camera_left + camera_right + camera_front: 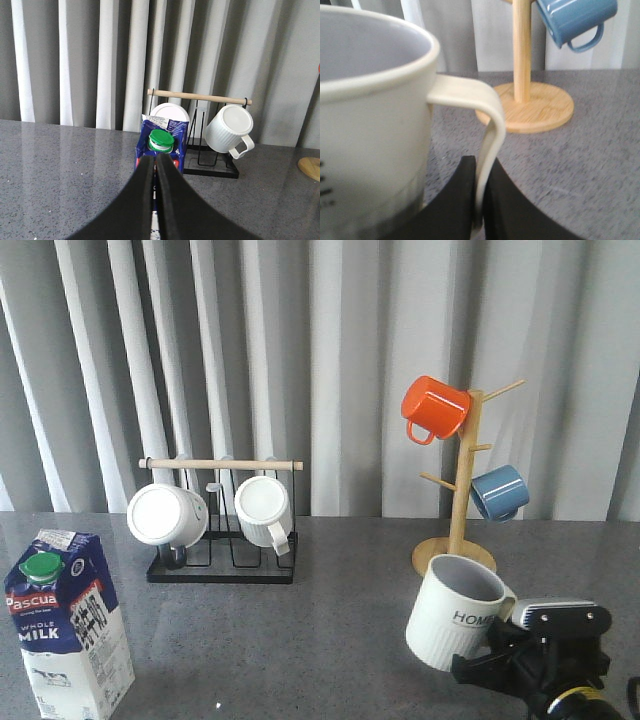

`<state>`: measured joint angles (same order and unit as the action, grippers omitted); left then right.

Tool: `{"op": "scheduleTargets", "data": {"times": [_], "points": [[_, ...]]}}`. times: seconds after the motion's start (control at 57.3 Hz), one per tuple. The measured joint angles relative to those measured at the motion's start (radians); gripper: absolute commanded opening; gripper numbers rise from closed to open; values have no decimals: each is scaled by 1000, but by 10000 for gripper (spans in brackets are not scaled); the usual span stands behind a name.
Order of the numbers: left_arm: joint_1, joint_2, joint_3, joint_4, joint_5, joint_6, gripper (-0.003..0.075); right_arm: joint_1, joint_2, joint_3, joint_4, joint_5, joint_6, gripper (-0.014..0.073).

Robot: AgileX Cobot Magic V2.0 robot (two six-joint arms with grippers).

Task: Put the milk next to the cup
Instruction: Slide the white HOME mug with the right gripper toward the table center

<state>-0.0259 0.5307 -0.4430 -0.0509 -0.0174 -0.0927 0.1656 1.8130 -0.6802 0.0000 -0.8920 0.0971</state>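
The mug's lower edge (pixel 428 660) hangs tilted above the grey tabletop in the front view, so my right gripper needs to keep holding the mug for now. It should move about 11 cm across toward the milk carton and about 4 cm down before it lets go.
The milk (pixel 68 625), a blue-and-white carton with a green cap, stands at the front left of the grey table. In the left wrist view its cap and top (pixel 162 140) show just beyond my left gripper (pixel 155 162), which is shut and empty, short of the carton. The left gripper is out of the front view. The cup (pixel 452 612), a cream ribbed mug lettered "HOME", is at the front right and slightly tilted. My right gripper (pixel 503 638) is shut on its handle (pixel 489 120); the fingers (pixel 462 200) pinch the handle's lower part.
A black wire rack (pixel 221 568) with a wooden bar holds two plain white mugs at the back left. A wooden mug tree (pixel 457 540) at the back right carries an orange mug (pixel 435 408) and a blue mug (pixel 499 492). A grey curtain hangs behind.
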Motion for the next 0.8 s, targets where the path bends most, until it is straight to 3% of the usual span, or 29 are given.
{"op": "scheduleTargets", "data": {"times": [0.157, 0.314, 0.524, 0.803], "points": [[0, 0, 0, 0, 0, 0, -6, 153, 25, -20, 242, 20, -166, -4], [0, 0, 0, 0, 0, 0, -6, 276, 79, -87, 383, 33, -309, -4], [0, 0, 0, 0, 0, 0, -6, 356, 147, -180, 465, 70, -370, -4], [0, 0, 0, 0, 0, 0, -6, 383, 195, -209, 557, 60, -482, 11]]}}
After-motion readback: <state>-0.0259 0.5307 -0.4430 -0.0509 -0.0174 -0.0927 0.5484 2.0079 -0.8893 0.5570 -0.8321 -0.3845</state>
